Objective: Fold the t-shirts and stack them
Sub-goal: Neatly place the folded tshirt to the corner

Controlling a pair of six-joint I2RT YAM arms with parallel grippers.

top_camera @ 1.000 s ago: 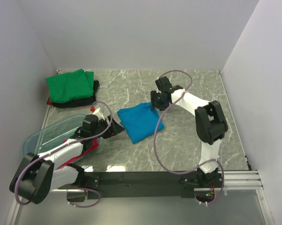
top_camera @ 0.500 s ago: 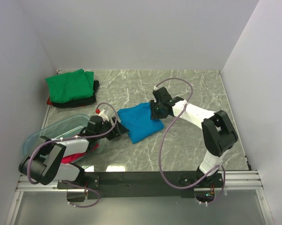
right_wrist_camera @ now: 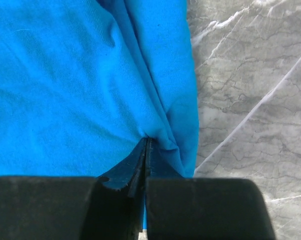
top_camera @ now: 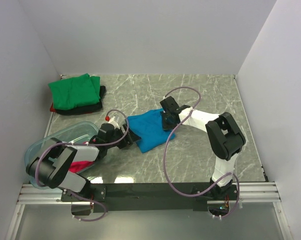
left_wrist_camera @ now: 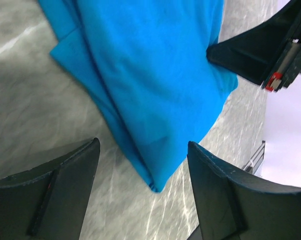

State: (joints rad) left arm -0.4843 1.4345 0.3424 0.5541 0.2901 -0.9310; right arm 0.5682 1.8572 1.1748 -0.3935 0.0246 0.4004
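My left gripper pinches the folded blue t-shirt by its near corner on the bin side next. This leaves the t-shirt's body free for stacking on the green one.
A folded bright blue t-shirt [top_camera: 148, 132] lies mid-table. My right gripper [top_camera: 167, 124] is shut on a pinch of its right edge, and in the right wrist view the cloth [right_wrist_camera: 65, 85] bunches at the closed tips [right_wrist_camera: 146, 141]. My left gripper [top_camera: 132, 140] is open at the shirt's near left corner. The left wrist view has that corner [left_wrist_camera: 150, 75] between the spread fingers [left_wrist_camera: 143, 147], untouched. A green t-shirt [top_camera: 74, 91] lies folded on a black one [top_camera: 93, 107] at the back left. Magenta-red cloth [top_camera: 81, 165] shows in the bin under my left arm.
A clear plastic bin [top_camera: 46, 144] stands at the near left, partly under the left arm. White walls close the table on three sides. Purple cables [top_camera: 183, 91] loop over both arms. Bare marble [top_camera: 210, 95] lies at the back right.
My right gripper has come down on the blue shirt's right edge and shut on it. My left gripper has reached forward to the shirt's near left corner, still open.
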